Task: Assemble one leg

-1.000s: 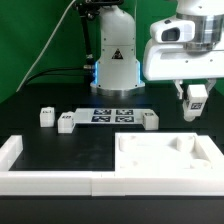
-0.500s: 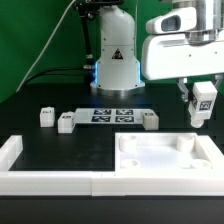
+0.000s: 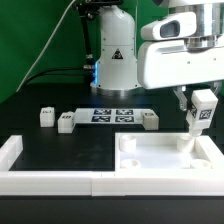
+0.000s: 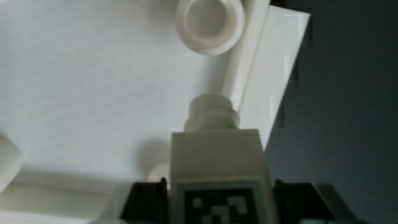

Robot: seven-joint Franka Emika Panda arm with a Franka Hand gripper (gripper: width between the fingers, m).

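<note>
My gripper should lower the leg about 4 cm and move it about 4 cm across, toward the white square piece's corner socket (image 3: 185, 143), before opening; the leg's lower end is not yet over that socket.
My gripper (image 3: 201, 108) is shut on a leg (image 3: 199, 116), a small white block with a black-and-white tag, held tilted above the right part of the large white square piece (image 3: 150, 160). The leg's peg end is close to a round corner socket (image 3: 186, 146) but not yet over it. In the wrist view the leg (image 4: 214, 150) sits between the dark fingers (image 4: 150, 200), its tip pointing toward a ring-shaped socket (image 4: 210, 25) on the white piece (image 4: 80, 90). Three more legs lie on the table: two at the exterior view's left (image 3: 45, 117) (image 3: 67, 122) and one by the marker board (image 3: 149, 120).
The marker board (image 3: 113, 115) lies at mid table in front of the robot base (image 3: 116, 65). A white L-shaped rail (image 3: 40, 178) runs along the front and the exterior view's left edge of the table.
The gripper with the leg has moved toward the camera, from behind the white piece to just over its right part.
</note>
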